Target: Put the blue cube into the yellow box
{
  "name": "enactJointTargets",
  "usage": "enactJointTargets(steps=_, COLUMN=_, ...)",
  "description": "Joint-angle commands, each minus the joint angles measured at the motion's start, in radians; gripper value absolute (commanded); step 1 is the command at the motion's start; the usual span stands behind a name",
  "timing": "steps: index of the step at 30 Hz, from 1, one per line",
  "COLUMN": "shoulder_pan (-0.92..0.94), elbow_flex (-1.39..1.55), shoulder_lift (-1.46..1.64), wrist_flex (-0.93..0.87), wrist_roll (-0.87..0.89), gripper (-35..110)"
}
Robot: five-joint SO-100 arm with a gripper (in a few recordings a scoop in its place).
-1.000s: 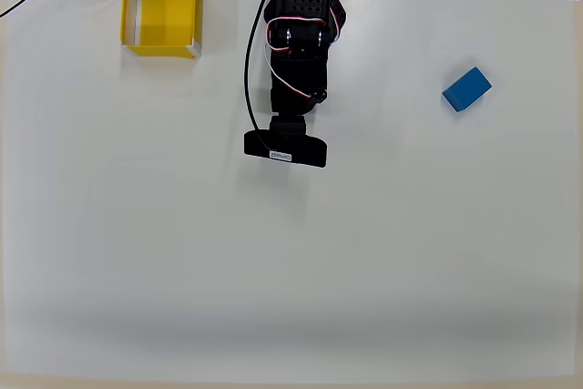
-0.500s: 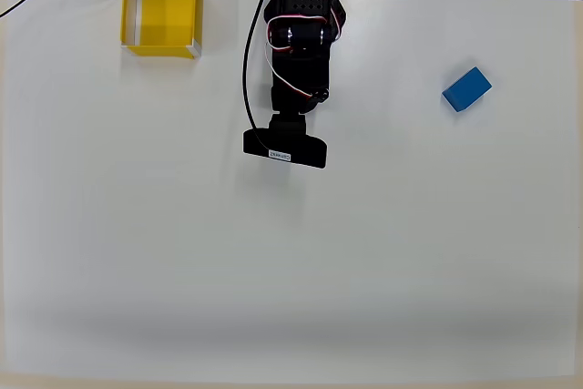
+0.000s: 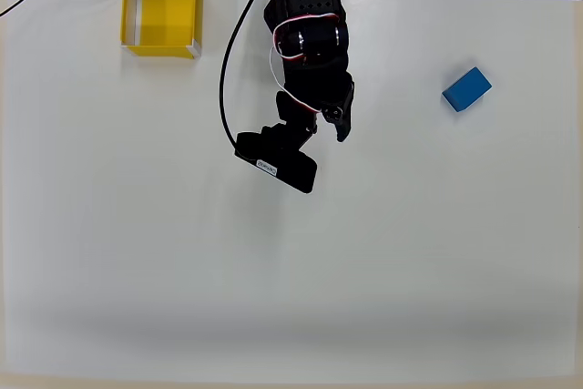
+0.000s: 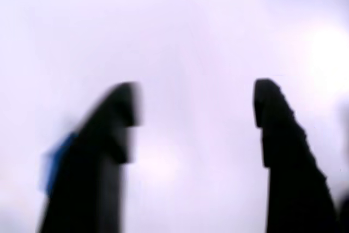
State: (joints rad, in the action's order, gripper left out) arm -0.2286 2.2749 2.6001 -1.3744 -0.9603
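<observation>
The gripper next needs to grab the blue cube (image 3: 466, 89) by the cube's two long sides to put it into the yellow box (image 3: 164, 15).
The blue cube (image 3: 466, 89) lies on the white table at the right in the overhead view, far from my black arm (image 3: 305, 52), which reaches down from the top centre. The yellow box (image 3: 164, 15) stands open-topped at the back left with nothing in it. In the blurred wrist view my gripper (image 4: 196, 96) is open, its two dark fingers (image 4: 117, 135) wide apart with nothing between them. A smear of the blue cube (image 4: 54, 162) shows behind the left finger. In the overhead view one black finger (image 3: 342, 125) sticks out to the right of the wrist.
The black wrist camera block (image 3: 276, 161) hangs at the arm's tip. A black cable (image 3: 224, 88) loops along the arm's left side. The white table (image 3: 291, 271) spreads wide in front of the arm.
The arm's wrist has twisted and swung slightly right; the camera block now sits tilted, and a finger has come into view on the right side. Cube and box have not moved.
</observation>
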Motion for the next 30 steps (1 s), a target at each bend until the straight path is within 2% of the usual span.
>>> enactJointTargets(steps=1, shoulder_pan=-0.071, elbow_flex=-0.262, shoulder_lift=-0.129, wrist_flex=-0.008, wrist_roll=0.192, gripper=33)
enactJointTargets(steps=5, shoulder_pan=-0.147, elbow_flex=-0.393, shoulder_lift=-0.275, wrist_flex=-0.012, wrist_roll=0.275, gripper=46)
enactJointTargets(steps=12, shoulder_pan=-0.285, elbow_flex=-0.566, shoulder_lift=-0.522, wrist_flex=-0.026, wrist_roll=0.489, gripper=48)
enactJointTargets(steps=22, shoulder_pan=-0.549, elbow_flex=-0.643, shoulder_lift=-0.657, wrist_flex=-0.089, wrist_roll=0.831, gripper=51)
enactJointTargets(steps=30, shoulder_pan=-0.756, elbow_flex=-0.658, shoulder_lift=-0.735, wrist_flex=-0.121, wrist_roll=0.948, gripper=51)
